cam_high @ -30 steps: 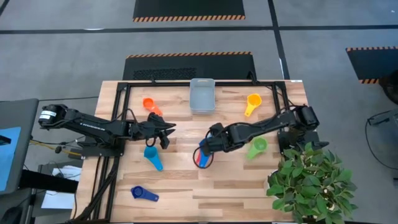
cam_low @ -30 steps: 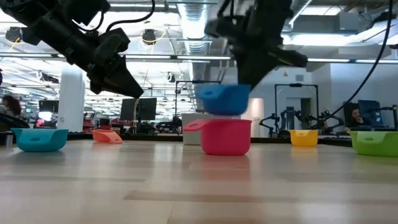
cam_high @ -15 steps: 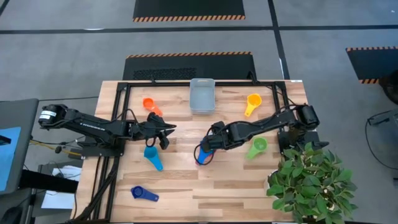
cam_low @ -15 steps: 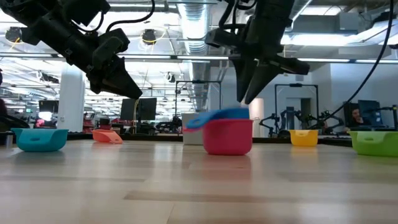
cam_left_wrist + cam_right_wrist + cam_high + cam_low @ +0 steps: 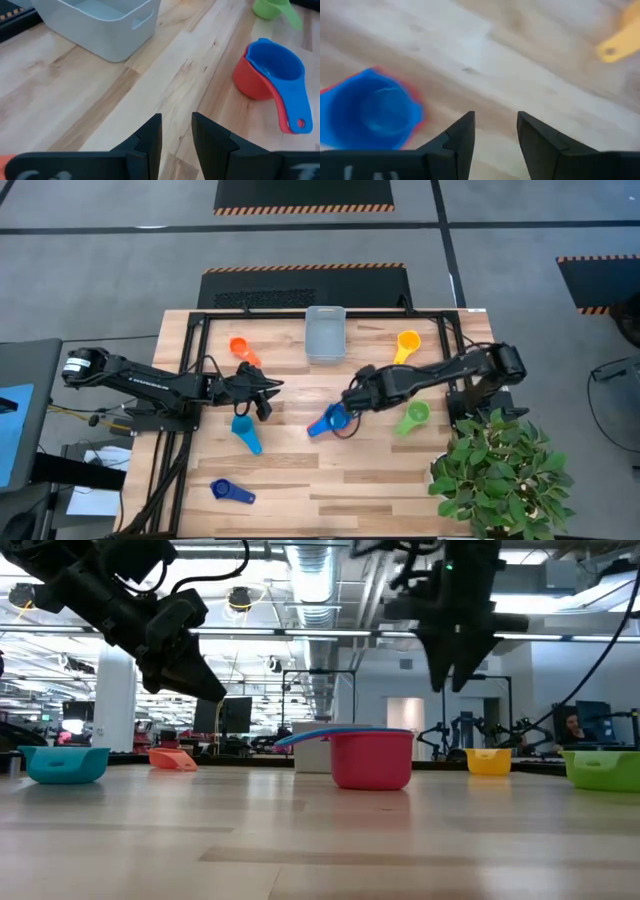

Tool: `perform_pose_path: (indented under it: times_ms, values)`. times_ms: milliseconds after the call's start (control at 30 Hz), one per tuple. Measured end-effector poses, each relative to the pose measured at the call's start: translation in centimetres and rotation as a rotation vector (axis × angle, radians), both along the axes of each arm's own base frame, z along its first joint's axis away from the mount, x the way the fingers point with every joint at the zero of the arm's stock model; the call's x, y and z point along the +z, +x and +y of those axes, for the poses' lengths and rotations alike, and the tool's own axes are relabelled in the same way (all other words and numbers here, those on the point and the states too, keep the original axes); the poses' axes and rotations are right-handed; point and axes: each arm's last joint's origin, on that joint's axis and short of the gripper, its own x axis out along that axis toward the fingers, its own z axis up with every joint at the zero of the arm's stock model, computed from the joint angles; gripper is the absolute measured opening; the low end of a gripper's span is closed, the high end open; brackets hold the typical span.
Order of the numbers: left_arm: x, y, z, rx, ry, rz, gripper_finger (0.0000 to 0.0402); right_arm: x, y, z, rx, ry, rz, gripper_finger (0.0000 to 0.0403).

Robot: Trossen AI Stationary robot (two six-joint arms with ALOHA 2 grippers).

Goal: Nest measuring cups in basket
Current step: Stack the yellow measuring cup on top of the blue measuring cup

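Observation:
Next, my right gripper grabs the yellow cup's rim, to nest the yellow cup with the bright blue measuring cup that sits in the red one.
A bright blue measuring cup sits nested inside the red cup near the table's middle, also seen in the low view and both wrist views. My right gripper hovers open just above and to the right of this pair. My left gripper is open and raised, left of the middle. Each resting on the wood: the light blue cup, orange cup, yellow cup, green cup, dark blue cup. The basket stands at the far edge.
A black frame rail runs along the table's far and side edges. A potted plant overhangs the near right corner. Bare wood lies between the nested pair and the basket, and along the near edge.
My right gripper opened and let go of the bright blue cup, which dropped into the red cup. The gripper then rose and drew back toward the table's right. The nested pair turned about, so its handles now point toward the left.

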Motion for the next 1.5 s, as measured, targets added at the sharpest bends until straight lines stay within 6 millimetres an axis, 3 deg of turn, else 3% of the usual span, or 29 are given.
perform_pose_path:
  times_ms: [133, 367, 567, 733, 1067, 1300, 1500]
  values:
    - [0.0, 0.0, 0.0, 0.009, -0.015, -0.011, 0.0093, -0.4, -2.8, -3.0, -0.065, -0.002, 0.031, 0.0165]
    - [0.0, 0.0, -0.1, 0.015, -0.013, -0.012, 0.0093, -2.8, -7.6, -10.2, -0.147, 0.003, 0.106, 0.0137]
    - [0.1, 0.0, 0.0, 0.037, 0.032, -0.007, 0.0093, -3.7, -8.1, -15.3, -0.107, -0.032, 0.076, 0.0123]
    - [0.1, 0.0, 0.2, 0.043, 0.058, 0.003, 0.0093, -4.1, -9.0, -18.5, -0.167, -0.010, 0.020, 0.0120]
    - [0.0, -0.1, 0.9, 0.051, 0.097, 0.031, 0.0093, -6.1, -9.7, -21.2, -0.169, 0.050, 0.058, 0.0120]
    - [0.0, -0.1, 1.5, 0.058, 0.121, 0.046, 0.0093, -7.8, -9.7, -22.0, -0.163, 0.101, 0.096, 0.0117]
    - [0.0, -0.2, 2.2, 0.092, 0.122, 0.049, 0.0093, -7.6, -9.7, -22.0, -0.186, 0.100, 0.074, 0.0061]
